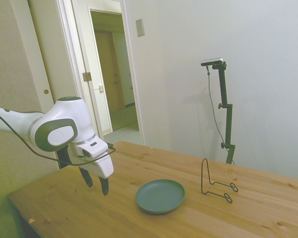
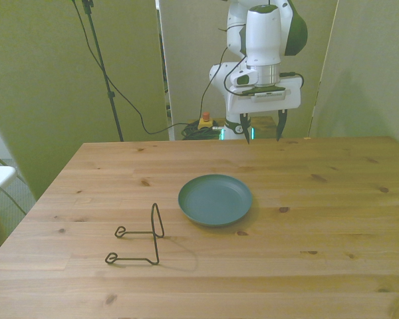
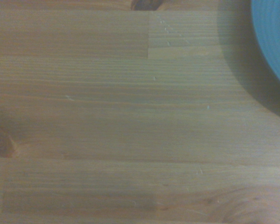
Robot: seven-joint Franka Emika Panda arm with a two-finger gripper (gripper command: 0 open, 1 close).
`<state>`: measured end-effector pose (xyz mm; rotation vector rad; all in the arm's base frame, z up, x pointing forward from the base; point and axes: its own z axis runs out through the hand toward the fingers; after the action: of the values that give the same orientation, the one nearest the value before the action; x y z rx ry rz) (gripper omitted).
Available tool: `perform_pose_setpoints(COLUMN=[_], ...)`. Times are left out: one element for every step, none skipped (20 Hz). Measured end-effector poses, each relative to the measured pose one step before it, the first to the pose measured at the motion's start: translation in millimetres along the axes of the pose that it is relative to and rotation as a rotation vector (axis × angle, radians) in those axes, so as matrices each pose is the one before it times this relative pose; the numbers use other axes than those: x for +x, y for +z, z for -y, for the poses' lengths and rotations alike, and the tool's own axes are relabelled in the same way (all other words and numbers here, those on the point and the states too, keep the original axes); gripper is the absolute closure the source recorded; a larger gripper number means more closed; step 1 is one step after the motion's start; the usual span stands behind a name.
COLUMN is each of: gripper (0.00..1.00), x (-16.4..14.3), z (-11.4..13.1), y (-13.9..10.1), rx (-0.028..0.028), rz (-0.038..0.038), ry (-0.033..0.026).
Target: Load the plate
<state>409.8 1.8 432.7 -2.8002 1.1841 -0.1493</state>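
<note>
The plate [image 2: 215, 199] is teal-green and will go onto the black wire stand, so my gripper will next grab it by its rim [image 2: 215, 177] to load it there.
The teal-green plate [image 1: 160, 196] [image 2: 215, 199] lies flat near the middle of the wooden table. Only its rim [image 3: 274, 39] shows in the wrist view, beside bare wood. My gripper [image 1: 95, 184] [image 2: 263, 130] hangs open above the table, well short of the plate on the robot's side, with nothing between its fingers. In the front view it hovers over the far edge of the table, slightly toward the front view's right of the plate.
A thin black wire stand [image 1: 216, 180] [image 2: 138, 238] sits on the table beside the plate, toward the front view's left and nearer the camera. The table [image 2: 332, 219] is bare wood around both.
</note>
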Motion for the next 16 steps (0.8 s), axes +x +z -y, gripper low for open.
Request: perform_pose_setpoints(gripper=[0.0, 0.0, 0.0, 0.0, 0.0, 0.0, 0.0, 0.0, 0.0, 0.0, 0.0, 0.0, 0.0, 0.0, 0.0, 0.0], x=[0.16, 0.09, 0.93, 3.12, 4.69, 6.74, 8.04, 8.69, 8.57, 7.94, 6.99, 6.23, 4.98, 4.28, 4.19, 4.39], z=[0.14, 0.19, 0.72, 1.59, 1.46, 1.57, 1.17, 0.94, 1.49, 2.11, 2.42, 2.66, 3.22, 3.45, 3.53, 3.75], y=[0.4, 0.24, -0.44, -1.53, -2.71, -3.47, -3.36, -2.92, -2.45, -1.8, -0.56, 0.53, 1.57, 1.75, 3.03, 3.68], rx=[-0.0005, -0.00033, 0.00109, 0.00308, 0.00485, 0.00511, 0.00216, 0.00012, -0.00022, 0.00005, -0.00293, -0.00954, -0.01168, -0.012, -0.01114, -0.01123], rz=[0.00074, 0.00053, -0.00037, -0.00108, -0.00337, -0.00534, -0.00713, -0.00733, -0.00686, -0.00547, -0.00566, -0.00948, -0.01073, -0.01132, -0.01149, -0.01288], ry=[0.00003, -0.00018, 0.0004, 0.00245, 0.00471, 0.00722, 0.00823, 0.01075, 0.01037, 0.00964, 0.00827, 0.00699, 0.00944, 0.00792, 0.01094, 0.00888])
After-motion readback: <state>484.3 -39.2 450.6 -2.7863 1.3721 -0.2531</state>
